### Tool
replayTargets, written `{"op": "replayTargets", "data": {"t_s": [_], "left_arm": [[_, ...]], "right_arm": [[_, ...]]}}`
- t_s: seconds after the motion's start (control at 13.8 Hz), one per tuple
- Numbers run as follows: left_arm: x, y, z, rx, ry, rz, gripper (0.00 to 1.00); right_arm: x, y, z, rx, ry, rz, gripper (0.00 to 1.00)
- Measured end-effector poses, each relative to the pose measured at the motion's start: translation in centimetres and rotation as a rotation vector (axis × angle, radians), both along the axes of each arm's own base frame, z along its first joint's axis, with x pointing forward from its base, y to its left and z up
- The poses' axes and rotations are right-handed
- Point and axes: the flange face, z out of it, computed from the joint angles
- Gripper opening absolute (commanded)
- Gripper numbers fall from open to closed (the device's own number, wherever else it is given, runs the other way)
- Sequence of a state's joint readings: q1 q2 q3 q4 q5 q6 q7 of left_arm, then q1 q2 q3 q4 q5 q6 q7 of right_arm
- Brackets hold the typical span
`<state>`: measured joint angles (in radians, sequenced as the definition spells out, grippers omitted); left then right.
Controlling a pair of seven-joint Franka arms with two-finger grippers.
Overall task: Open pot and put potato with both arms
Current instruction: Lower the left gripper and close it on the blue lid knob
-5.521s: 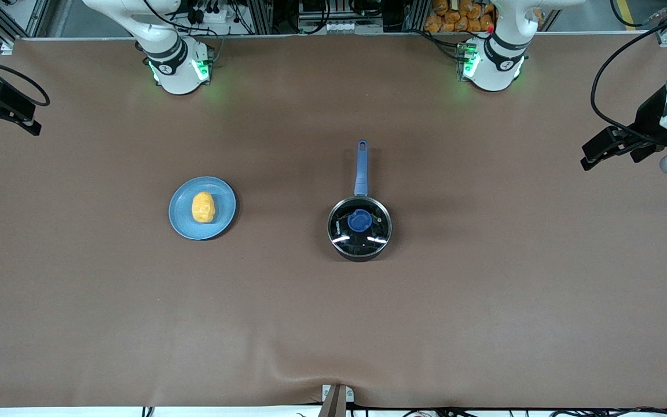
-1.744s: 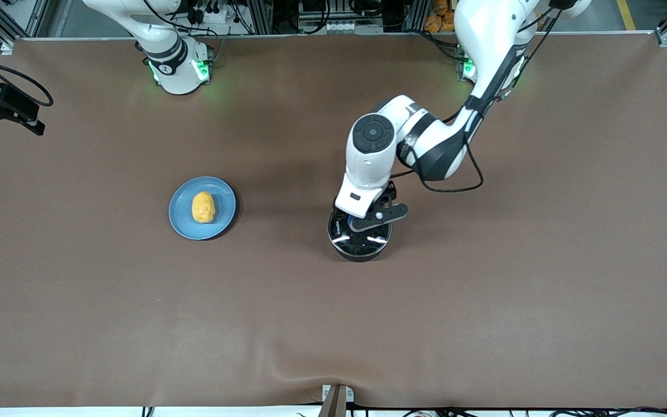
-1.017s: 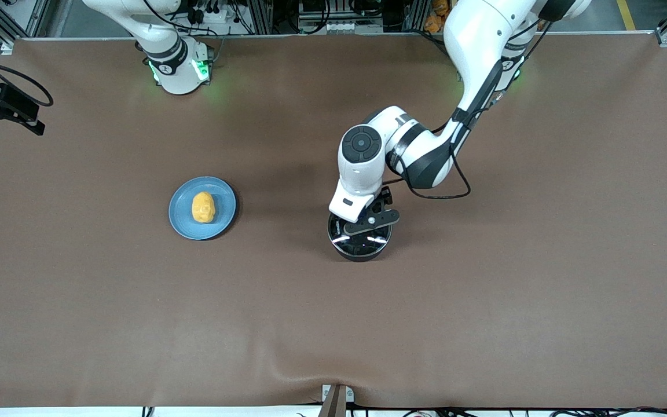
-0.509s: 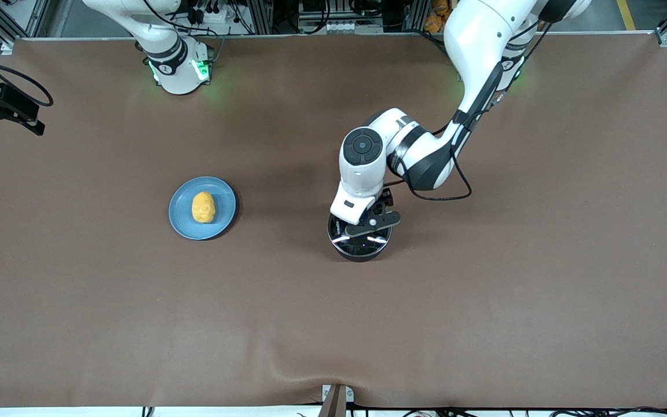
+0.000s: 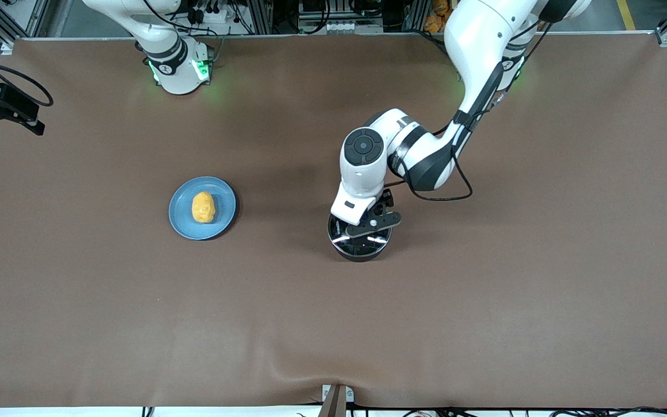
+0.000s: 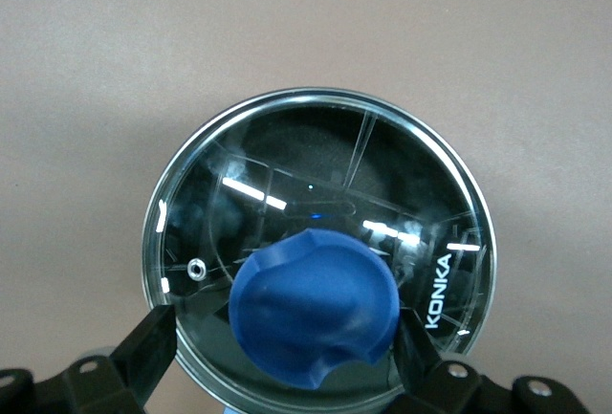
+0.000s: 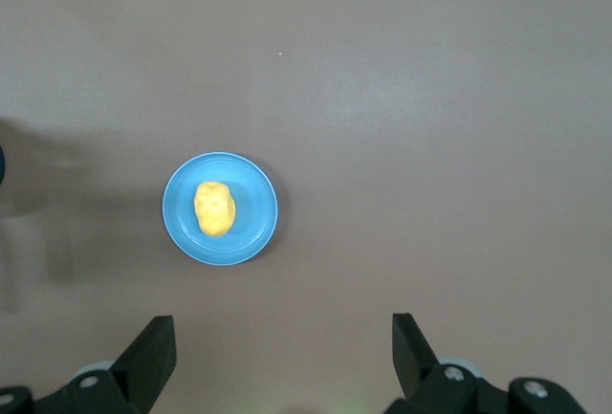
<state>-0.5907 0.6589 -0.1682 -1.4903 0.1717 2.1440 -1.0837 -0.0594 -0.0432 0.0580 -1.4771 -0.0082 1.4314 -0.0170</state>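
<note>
My left gripper has the blue knob [image 6: 316, 304] on the glass lid [image 6: 316, 161] between its fingers, so it needs to close on the knob.
The black pot [image 5: 361, 248] stands mid-table with its glass lid [image 6: 316, 161] on; the left arm hides its handle. My left gripper [image 5: 363, 223] is down over the lid. Its open fingers [image 6: 151, 345] stand either side of the blue knob [image 6: 316, 304], one close against it, the other apart. The potato [image 5: 203, 207] lies on a light-blue plate [image 5: 222, 196] toward the right arm's end. My right gripper [image 7: 282, 357] is open and empty high above the table, looking down on the potato [image 7: 214, 208] and plate [image 7: 256, 232]. The right arm waits.
The table is covered with a brown cloth [image 5: 484, 301]. My right gripper is the black thing above the table edge at the right arm's end. The cloth bulges at the front edge over a bracket [image 5: 336, 397].
My left arm swung in from the table's end and came down over the pot lid. In the last second it only settled slightly. The pot, potato and right arm have not moved.
</note>
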Motion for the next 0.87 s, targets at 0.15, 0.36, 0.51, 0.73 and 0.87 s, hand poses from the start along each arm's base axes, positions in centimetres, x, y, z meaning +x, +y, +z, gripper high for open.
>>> {"op": "replayTargets", "data": {"t_s": [0.15,0.36,0.51,0.73,0.87], "left_arm": [[0.05,-0.02,-0.07,-0.003,-0.003,0.0,1.0],[0.13,-0.06,-0.32,-0.007,-0.006,0.0,0.97],[0.2,-0.1,-0.47,-0.012,-0.009,0.0,0.55],[0.28,-0.16,-0.4,-0.018,-0.014,0.001,0.34],[0.33,-0.17,-0.34,-0.02,-0.016,0.001,0.28]], "right_arm": [[0.0,0.0,0.0,0.0,0.0,0.0,1.0],[0.0,0.0,0.0,0.0,0.0,0.0,1.0],[0.0,0.0,0.0,0.0,0.0,0.0,1.0],[0.0,0.0,0.0,0.0,0.0,0.0,1.0],[0.0,0.0,-0.01,0.0,0.0,0.0,1.0]]}}
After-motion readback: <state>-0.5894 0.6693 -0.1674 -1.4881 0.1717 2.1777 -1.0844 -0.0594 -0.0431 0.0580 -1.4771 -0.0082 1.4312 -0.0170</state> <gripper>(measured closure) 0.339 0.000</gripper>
